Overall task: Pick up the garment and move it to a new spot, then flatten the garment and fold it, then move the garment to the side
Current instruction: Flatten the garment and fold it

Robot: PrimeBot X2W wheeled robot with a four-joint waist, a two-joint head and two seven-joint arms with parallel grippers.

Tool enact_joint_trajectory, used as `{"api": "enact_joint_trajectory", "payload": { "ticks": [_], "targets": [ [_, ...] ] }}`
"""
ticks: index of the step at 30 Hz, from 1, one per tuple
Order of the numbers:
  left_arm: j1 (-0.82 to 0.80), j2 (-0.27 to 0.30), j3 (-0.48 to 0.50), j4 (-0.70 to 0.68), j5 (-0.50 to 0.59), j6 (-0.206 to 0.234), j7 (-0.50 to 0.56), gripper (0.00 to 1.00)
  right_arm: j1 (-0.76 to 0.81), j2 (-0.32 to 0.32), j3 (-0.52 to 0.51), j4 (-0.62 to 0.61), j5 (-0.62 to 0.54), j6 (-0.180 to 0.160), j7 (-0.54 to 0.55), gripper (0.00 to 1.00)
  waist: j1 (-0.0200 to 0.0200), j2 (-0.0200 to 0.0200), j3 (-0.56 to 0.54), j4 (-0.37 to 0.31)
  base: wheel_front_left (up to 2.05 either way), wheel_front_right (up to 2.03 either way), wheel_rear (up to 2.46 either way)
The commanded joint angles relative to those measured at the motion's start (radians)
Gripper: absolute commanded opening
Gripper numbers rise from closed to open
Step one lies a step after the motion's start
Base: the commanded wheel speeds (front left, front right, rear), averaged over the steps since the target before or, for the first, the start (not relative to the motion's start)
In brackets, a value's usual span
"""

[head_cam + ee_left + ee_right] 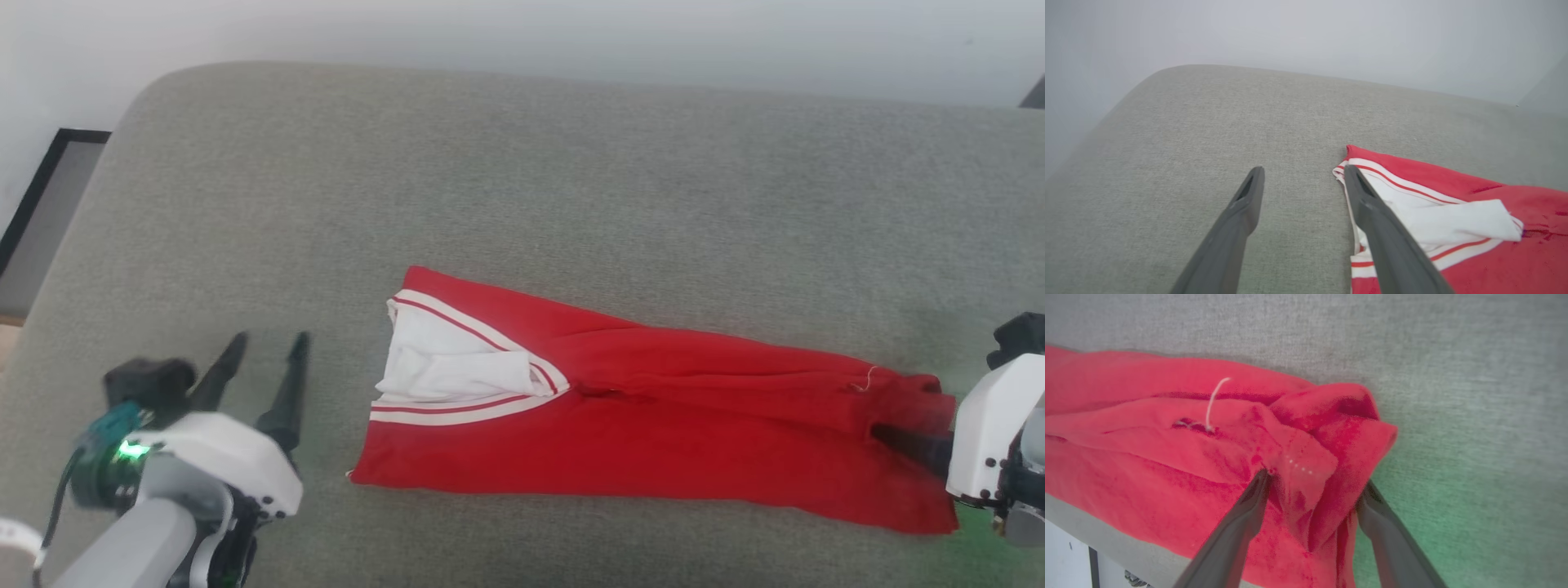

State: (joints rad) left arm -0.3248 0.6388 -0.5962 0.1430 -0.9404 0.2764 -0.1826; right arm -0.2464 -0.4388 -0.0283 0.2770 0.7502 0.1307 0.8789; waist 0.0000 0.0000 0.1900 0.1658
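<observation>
My right gripper will next pinch the garment's bunched fold [916, 416], since only that fold stands up and the garment lies in a long strip [666, 431] along the cushion.
The garment [653, 408] lies folded into a long red strip across the grey cushion [522, 163], with its white sleeve and striped trim at the left end. My left gripper [270, 339] stands open to the left of that end, apart from it, with nothing between its fingers. In the left wrist view the left gripper [1304, 169] has bare cushion between its fingers, and the garment [1515, 261] lies to the right. My right gripper [886, 433] is at the garment's right end. Its fingers are spread, and a bunched fold of the garment [1147, 457] sits loosely between them at the right gripper [1314, 479].
The cushion's rounded far-left corner [155, 90] drops off toward a pale wall. A dark-framed panel [49, 204] lies beyond the left edge. Bare cushion stretches behind the garment, and a narrow strip of it runs in front.
</observation>
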Motion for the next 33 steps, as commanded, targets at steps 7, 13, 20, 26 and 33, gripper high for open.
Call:
{"api": "enact_joint_trajectory", "payload": {
  "ticks": [7,13,20,26,33],
  "targets": [
    [0.076,-0.065,0.086,0.058,0.003,-0.041,-0.079,1.0,-0.046,0.022,0.136,0.138,0.055,0.0,-0.024,0.34,0.0,0.0,0.007,0.056,0.0,0.0,0.0],
    [0.119,-0.139,0.203,0.081,0.068,-0.087,-0.084,1.0,-0.072,-0.013,0.186,0.176,0.112,0.0,-0.044,0.0,0.0,0.0,0.008,0.076,0.0,0.0,0.0],
    [0.173,-0.217,0.331,0.093,0.141,-0.148,-0.082,1.0,-0.096,-0.082,0.18,0.143,0.163,-0.001,-0.062,0.0,0.0,0.0,0.008,0.059,0.0,0.0,0.0],
    [0.187,-0.264,0.39,0.109,0.192,-0.19,-0.082,1.0,-0.115,-0.166,0.115,0.179,0.182,-0.001,-0.092,0.0,0.0,0.0,0.014,0.028,0.0,0.0,0.0],
    [0.164,-0.297,0.407,0.14,0.232,-0.216,-0.083,1.0,-0.153,-0.232,0.038,0.275,0.169,-0.001,-0.118,0.0,0.0,0.0,0.023,0.003,0.0,0.0,0.0]
  ]
}}
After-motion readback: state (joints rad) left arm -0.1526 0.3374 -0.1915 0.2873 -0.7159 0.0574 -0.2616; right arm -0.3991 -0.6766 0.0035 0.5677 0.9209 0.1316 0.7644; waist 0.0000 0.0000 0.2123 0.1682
